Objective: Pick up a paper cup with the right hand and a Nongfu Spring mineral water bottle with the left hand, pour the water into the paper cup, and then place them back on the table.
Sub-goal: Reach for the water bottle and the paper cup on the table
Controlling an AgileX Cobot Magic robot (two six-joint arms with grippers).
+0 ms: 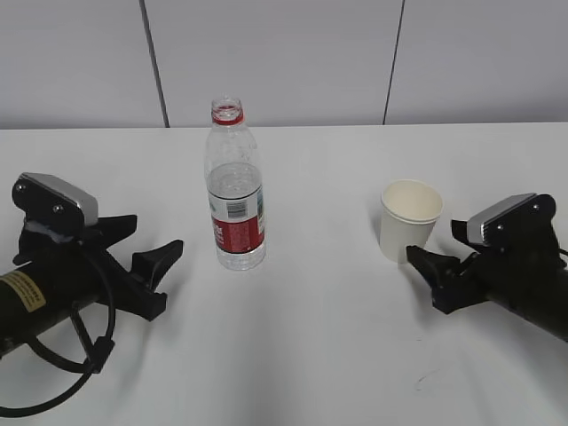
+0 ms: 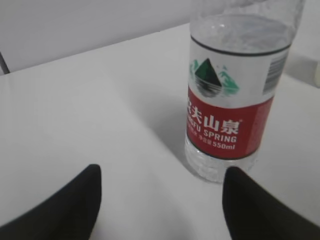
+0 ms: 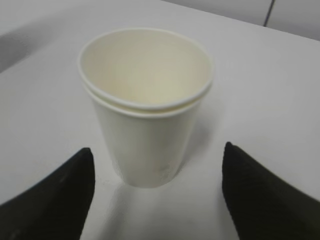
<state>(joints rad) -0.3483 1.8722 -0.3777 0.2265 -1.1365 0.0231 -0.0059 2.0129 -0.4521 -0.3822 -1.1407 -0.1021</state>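
I should next grab the tall, open bottle low with my left gripper, around its red label band (image 1: 239, 234), because water fills the lower part of the bottle.
The Nongfu Spring bottle (image 1: 236, 191) stands upright and uncapped on the white table (image 1: 311, 337), left of centre, partly filled with water. My left gripper (image 1: 153, 238) is open and empty, resting low to the bottle's left and short of it. In the left wrist view the bottle (image 2: 227, 100) stands just ahead of the open gripper (image 2: 162, 170), towards its right finger. The paper cup (image 1: 410, 220) stands upright and empty at the right. My right gripper (image 1: 433, 240) is open beside its base. In the right wrist view the cup (image 3: 145, 110) is centred just ahead of the open gripper (image 3: 157, 148).
A grey panelled wall (image 1: 284, 53) runs behind the table's far edge. A black cable loop (image 1: 62, 382) hangs from the left arm at the front left. A faint scuff mark (image 1: 426, 380) lies at the front right of the table.
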